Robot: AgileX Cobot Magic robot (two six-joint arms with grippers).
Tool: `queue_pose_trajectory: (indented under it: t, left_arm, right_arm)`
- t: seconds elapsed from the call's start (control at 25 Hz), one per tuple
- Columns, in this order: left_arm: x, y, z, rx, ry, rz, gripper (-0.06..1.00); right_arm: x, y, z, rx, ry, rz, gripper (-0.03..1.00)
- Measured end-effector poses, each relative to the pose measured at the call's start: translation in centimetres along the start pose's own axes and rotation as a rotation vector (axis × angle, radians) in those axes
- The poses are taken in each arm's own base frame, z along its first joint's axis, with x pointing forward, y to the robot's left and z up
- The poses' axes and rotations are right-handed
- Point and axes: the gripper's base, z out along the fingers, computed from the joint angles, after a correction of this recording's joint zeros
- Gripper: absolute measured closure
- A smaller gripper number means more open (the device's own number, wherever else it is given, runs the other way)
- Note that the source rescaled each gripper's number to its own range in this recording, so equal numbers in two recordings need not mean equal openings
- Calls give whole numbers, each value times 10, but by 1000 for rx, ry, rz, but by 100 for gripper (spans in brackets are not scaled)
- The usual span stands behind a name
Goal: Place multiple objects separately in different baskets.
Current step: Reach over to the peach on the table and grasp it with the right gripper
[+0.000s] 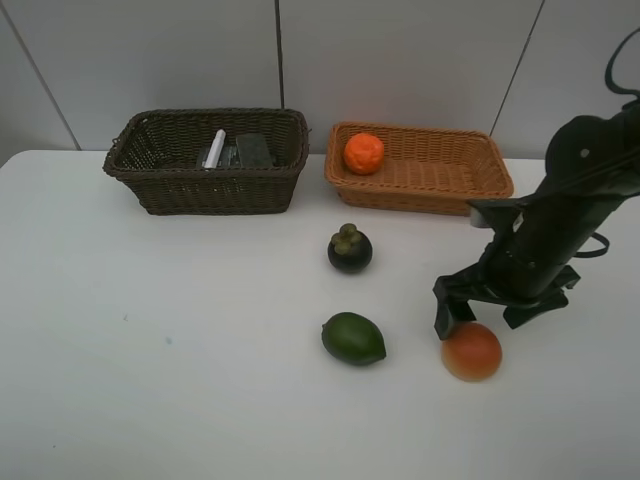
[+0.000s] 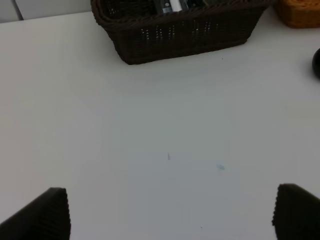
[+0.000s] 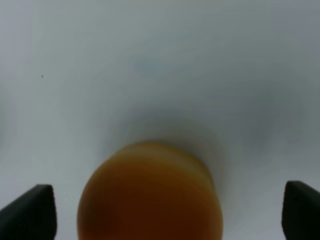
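Observation:
My right gripper lowers, before it closes on the red-orange fruit, since at the fruit the fingers end above its round middle (image 1: 472,354), near the fruit's far edge (image 1: 475,326).
The red-orange fruit (image 1: 471,351) lies on the white table at the front right. My right gripper (image 1: 487,318) hangs open just over its far side, and in the right wrist view the fruit (image 3: 150,195) sits between the spread fingertips (image 3: 30,212), untouched. The green fruit (image 1: 353,338) and the mangosteen (image 1: 349,248) lie near the table's middle. An orange (image 1: 364,153) rests in the light tan basket (image 1: 400,195). The dark brown basket (image 1: 210,190) holds a white marker (image 1: 215,148) and a flat dark grey item (image 1: 255,150). My left gripper (image 2: 170,220) is open over bare table.
Both baskets stand side by side along the back of the table against a grey panelled wall. In the left wrist view the dark basket (image 2: 185,35) is ahead, with the tan basket's corner (image 2: 300,12) and the mangosteen's edge (image 2: 316,62) off to one side.

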Motion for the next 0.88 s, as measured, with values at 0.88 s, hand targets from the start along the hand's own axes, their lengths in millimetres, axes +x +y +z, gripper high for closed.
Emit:
queue_pose_trajectory:
  t: [0.88]
  left_arm:
    - [0,0,0,0,0,0,-6]
  right_arm:
    - [14,-2,31,-13,24,60,1]
